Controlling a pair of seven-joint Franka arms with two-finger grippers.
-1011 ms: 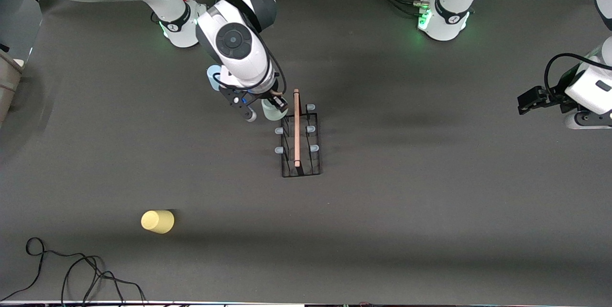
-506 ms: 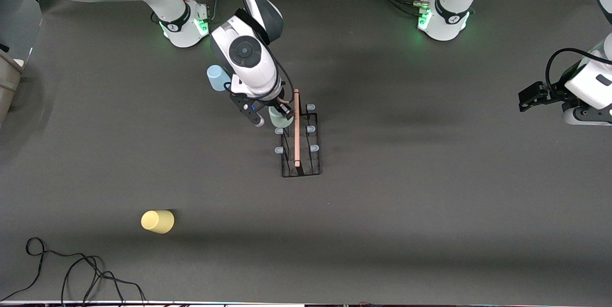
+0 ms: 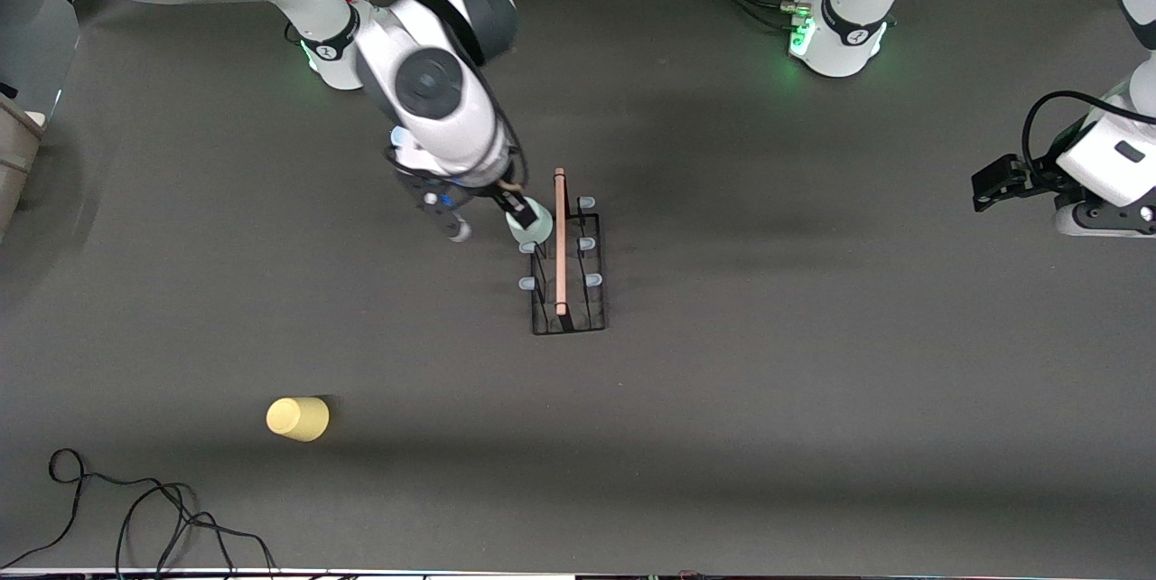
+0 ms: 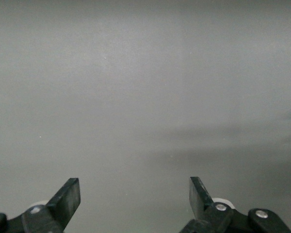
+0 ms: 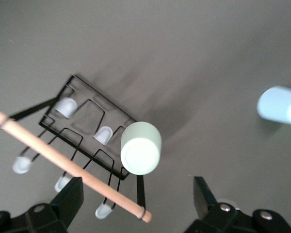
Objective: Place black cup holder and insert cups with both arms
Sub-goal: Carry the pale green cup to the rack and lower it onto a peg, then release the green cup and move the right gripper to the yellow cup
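Observation:
The yellow cup's opening has to stay free for inserting, so my right gripper should grab the cup next across its sides, from the cup's closed bottom end.
The black cup holder (image 3: 570, 328) stands mid-table, its wooden handle (image 3: 560, 246) pointing toward the front camera. A pale green cup (image 3: 529, 224) sits upside down on one of its pegs on the side toward the right arm's end. My right gripper (image 3: 483, 210) hovers open just above that cup (image 5: 140, 148) and the holder (image 5: 105, 97), touching neither. The light blue cup (image 5: 280, 105) lies on the table, mostly hidden under the right arm (image 3: 398, 138) in the front view. The yellow cup (image 3: 298, 418) lies nearer the front camera. My left gripper (image 3: 992, 187) waits open at the left arm's end.
A black cable (image 3: 135, 508) coils at the table's front corner on the right arm's end. A box edge (image 3: 18, 137) shows past that end. Several pale blue pegs (image 5: 103, 135) stand bare on the holder. The left wrist view holds only grey table (image 4: 145, 97).
My right gripper has opened and let go of the pale green cup, which now rests on a peg. The right wrist has pulled back a little from the holder. The left arm barely shifted.

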